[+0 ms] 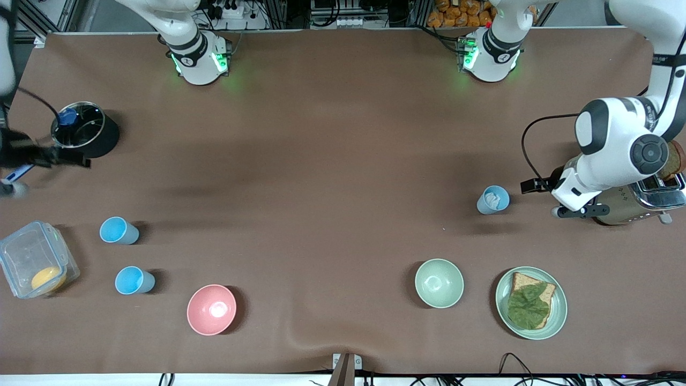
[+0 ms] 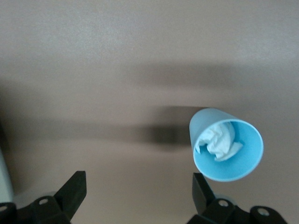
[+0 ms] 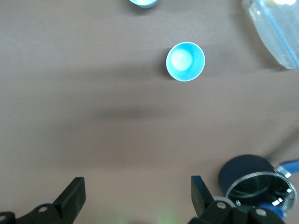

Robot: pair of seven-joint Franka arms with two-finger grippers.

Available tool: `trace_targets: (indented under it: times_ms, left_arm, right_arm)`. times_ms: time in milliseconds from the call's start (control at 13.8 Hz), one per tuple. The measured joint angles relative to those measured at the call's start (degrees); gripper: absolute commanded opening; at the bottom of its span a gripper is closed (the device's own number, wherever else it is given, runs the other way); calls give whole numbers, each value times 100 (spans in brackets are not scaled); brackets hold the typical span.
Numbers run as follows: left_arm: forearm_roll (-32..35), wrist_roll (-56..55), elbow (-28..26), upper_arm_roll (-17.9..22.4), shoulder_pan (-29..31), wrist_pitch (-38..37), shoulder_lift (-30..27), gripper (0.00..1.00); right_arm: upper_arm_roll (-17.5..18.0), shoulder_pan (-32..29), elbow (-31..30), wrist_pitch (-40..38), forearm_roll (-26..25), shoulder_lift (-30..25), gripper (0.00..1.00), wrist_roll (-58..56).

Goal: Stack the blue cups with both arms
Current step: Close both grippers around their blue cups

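The paler blue cup should be stacked, so my left gripper should grip it by its rim [image 1: 496, 188] [image 2: 205, 173] next.
Two light-blue cups stand toward the right arm's end of the table, one [image 1: 119, 230] a little farther from the front camera than the other [image 1: 134, 280]. A paler blue cup [image 1: 493, 200] with crumpled white paper inside stands toward the left arm's end. My left gripper [image 1: 573, 212] hangs open and empty beside the toaster; in the left wrist view the gripper [image 2: 138, 189] is open and the paler cup [image 2: 226, 144] is close to one finger. My right gripper [image 1: 13, 182] is up beside the pot; in the right wrist view the gripper [image 3: 135, 196] is open and empty, well apart from a blue cup [image 3: 185, 61].
A steel pot [image 1: 80, 126] and a clear plastic box [image 1: 21, 252] are at the right arm's end. A pink bowl [image 1: 211, 309], a pale green bowl [image 1: 439, 282] and a plate [image 1: 504, 292] with bread and lettuce lie near the front camera. A toaster [image 1: 643, 198] stands at the left arm's end.
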Motion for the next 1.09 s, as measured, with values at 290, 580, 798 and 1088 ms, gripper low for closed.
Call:
trace_targets:
  times_ms: [290, 580, 798, 1088]
  left_arm:
    - [0, 0, 12, -79, -77, 439, 318, 90]
    - [-44, 0, 43, -249, -124, 602, 464, 76]
    - [-206, -1, 56, -392, -148, 609, 510, 53]
    - [-209, -1, 59, -414, -154, 809, 692, 8]
  right_arm:
    - [-12, -194, 13, 939, -11, 1123, 100, -171]
    - [-26, -610, 210, 1554, -19, 1851, 100, -1112]
    - [2, -635, 356, 1748, -19, 2086, 100, -1216]
    - [22, -597, 370, 2184, -317, 2174, 100, -1303]
